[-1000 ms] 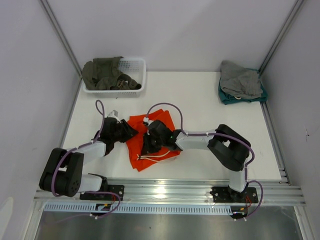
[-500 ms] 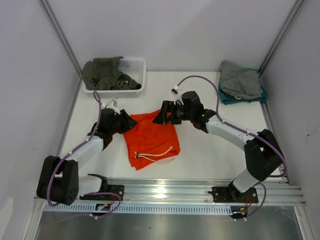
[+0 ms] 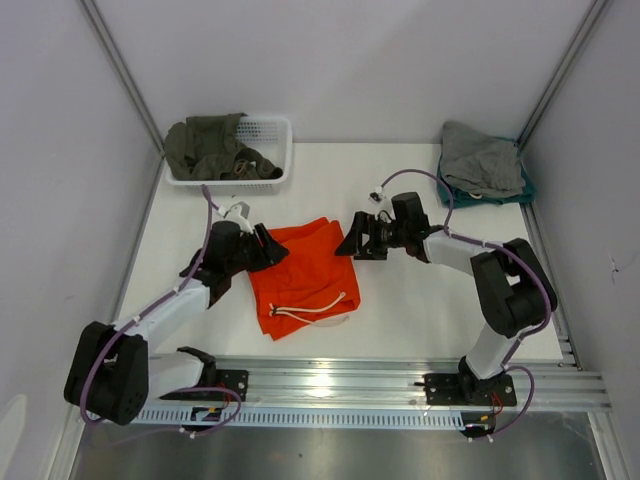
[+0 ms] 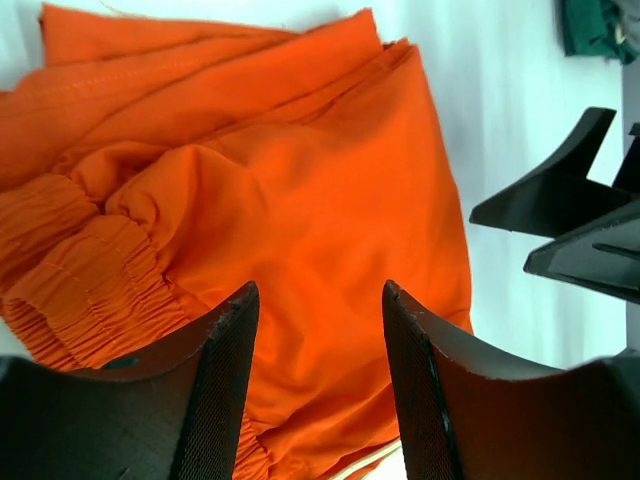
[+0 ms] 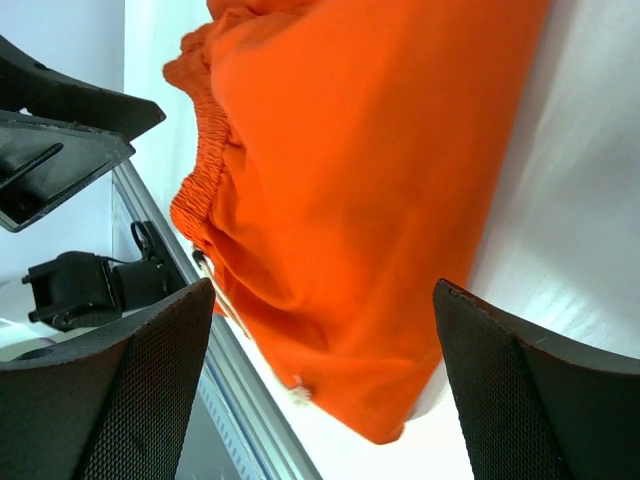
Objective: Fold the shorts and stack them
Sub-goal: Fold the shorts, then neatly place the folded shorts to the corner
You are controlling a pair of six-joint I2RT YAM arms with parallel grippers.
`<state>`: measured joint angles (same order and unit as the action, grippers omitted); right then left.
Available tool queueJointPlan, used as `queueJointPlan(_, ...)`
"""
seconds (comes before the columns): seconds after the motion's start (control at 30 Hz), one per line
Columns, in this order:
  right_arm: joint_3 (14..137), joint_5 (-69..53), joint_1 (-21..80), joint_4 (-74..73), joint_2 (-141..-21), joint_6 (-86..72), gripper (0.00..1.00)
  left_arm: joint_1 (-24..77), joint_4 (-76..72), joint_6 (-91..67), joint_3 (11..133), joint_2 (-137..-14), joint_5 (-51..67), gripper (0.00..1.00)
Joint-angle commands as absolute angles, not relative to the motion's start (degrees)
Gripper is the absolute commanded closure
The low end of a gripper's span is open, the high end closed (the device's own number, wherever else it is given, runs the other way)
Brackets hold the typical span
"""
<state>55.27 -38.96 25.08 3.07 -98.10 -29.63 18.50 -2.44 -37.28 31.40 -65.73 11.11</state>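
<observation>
The orange shorts will be stacked there, so my right gripper will next grab them by the shorts' side edge nearest the grey point(image 3: 349, 264) point(image 5: 455, 258) and teal garments.
The orange shorts point(image 3: 300, 270) lie spread flat on the white table point(image 3: 420, 300), waistband and white drawstring point(image 3: 312, 308) toward the near edge. My left gripper point(image 3: 272, 250) hovers at their upper left edge. In the left wrist view it point(image 4: 318, 290) stands open over the orange cloth point(image 4: 300, 190), with nothing pinched and the gathered waistband point(image 4: 80, 270) at the left. My right gripper point(image 3: 348, 243) is at the shorts' upper right corner. In the right wrist view it point(image 5: 322, 285) is wide open, the shorts point(image 5: 370, 150) beyond it and apart from it.
A white basket point(image 3: 275, 135) with an olive-green garment point(image 3: 205, 148) stands at the back left. Grey and teal garments point(image 3: 482, 165) are piled at the back right. A metal rail point(image 3: 330, 378) runs along the near edge.
My right gripper has opened, let go of the shorts and swung to the back right. The shorts have spread out flatter. My left gripper has moved slightly back and opened wider.
</observation>
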Motion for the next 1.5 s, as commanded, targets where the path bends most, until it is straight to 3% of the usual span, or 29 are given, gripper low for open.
queueJointPlan(0.0, 53.5, -44.4, 23.7, 11.5, -101.1, -28.7, 0.09, 19.9, -6.1, -38.1, 30.3, -68.1, 11.1, 0.44)
queueJointPlan(0.4, 54.7, -47.2, 23.8, 17.8, -110.9, -29.4, 0.12, 22.1, -12.7, -38.0, 30.0, -80.5, 11.2, 0.44)
queueJointPlan(0.57, 54.8, -48.3, 24.4, 18.9, -113.4, -29.4, 0.31, 22.3, -14.9, -37.9, 28.7, -82.6, 11.2, 0.44)
queueJointPlan(0.63, 54.8, -48.5, 24.9, 19.2, -113.9, -29.4, 0.34, 22.3, -15.3, -37.8, 28.9, -83.9, 11.2, 0.44)
queueJointPlan(0.87, 53.8, -49.3, 28.6, 22.8, -116.5, -31.5, 0.30, 22.5, -16.4, -37.5, 28.7, -85.9, 11.3, 0.43)
queueJointPlan(0.97, 54.1, -49.9, 29.4, 24.0, -117.7, -32.3, 0.32, 22.5, -16.8, -37.6, 28.5, -86.1, 11.2, 0.44)
queueJointPlan(1.0, 54.2, -50.1, 29.4, 24.3, -117.9, -32.9, 0.37, 22.5, -16.9, -37.6, 28.6, -86.2, 11.2, 0.43)
queueJointPlan(1.03, 54.5, -50.2, 29.3, 24.3, -118.3, -33.0, 0.52, 22.5, -17.0, -37.6, 28.5, -86.2, 11.2, 0.43)
queueJointPlan(1.17, 55.6, -51.1, 28.2, 24.6, -119.3, -34.0, 0.88, 22.5, -17.3, -37.5, 28.3, -86.1, 11.2, 0.43)
queueJointPlan(1.23, 55.9, -50.0, 27.1, 24.7, -118.8, -34.7, 0.98, 22.6, -17.8, -37.5, 28.0, -86.0, 11.5, 0.44)
queueJointPlan(1.47, 59.0, -47.3, 21.5, 18.6, -115.8, -32.2, 1.00, 22.6, -19.9, -37.4, 28.3, -88.3, 12.2, 0.44)
